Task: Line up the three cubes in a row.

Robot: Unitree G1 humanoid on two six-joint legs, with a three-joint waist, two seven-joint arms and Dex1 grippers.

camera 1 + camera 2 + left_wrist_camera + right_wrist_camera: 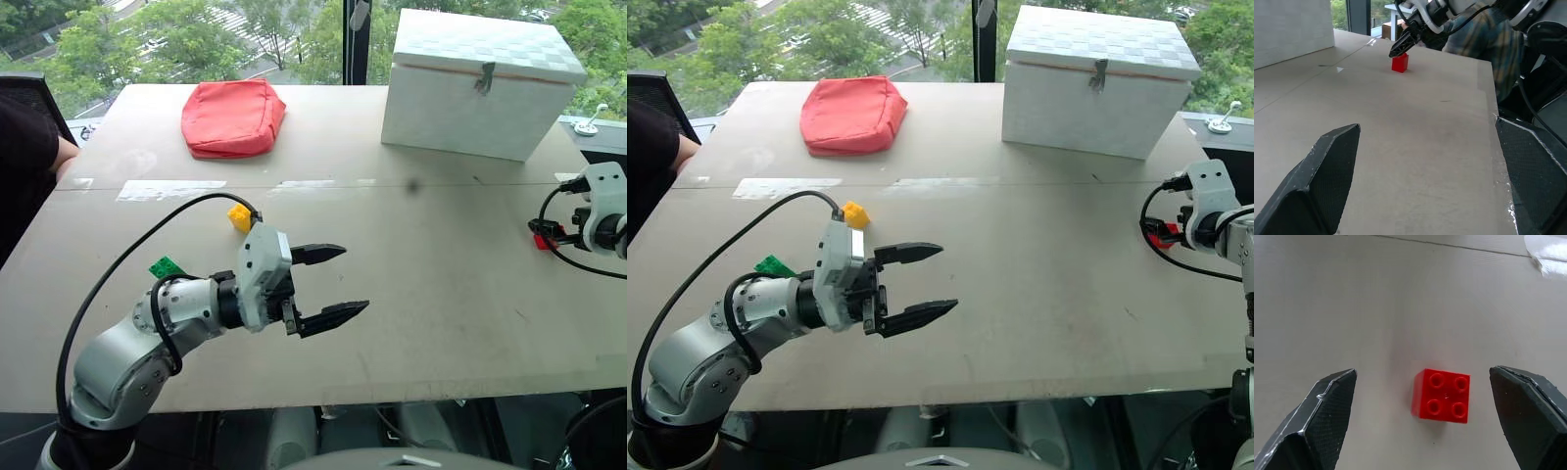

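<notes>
My fingers are above the red cube's studded top (542, 242) and would miss the cube if they closed now. My right gripper should lower its fingers first, then close on the cube.
Three cubes lie on the beige table (431, 294). The yellow cube (239, 217) sits just behind my left wrist, and the green cube (167, 266) peeks out beside my left forearm. My left gripper (353, 281) hovers over the table's middle, open and empty, pointing toward the right. The red cube (1441, 395) rests studs up near the right edge (545, 240). My right gripper (1422, 374) hangs just above it, open, with a finger on either side and not touching it. The left wrist view shows that cube (1399, 63) under the right fingertips.
A red cushion (233, 117) lies at the back left and a large white box (477, 83) stands at the back right. A person's dark sleeve (24, 147) shows at the left edge. A strip of tape (167, 189) crosses the table behind the yellow cube.
</notes>
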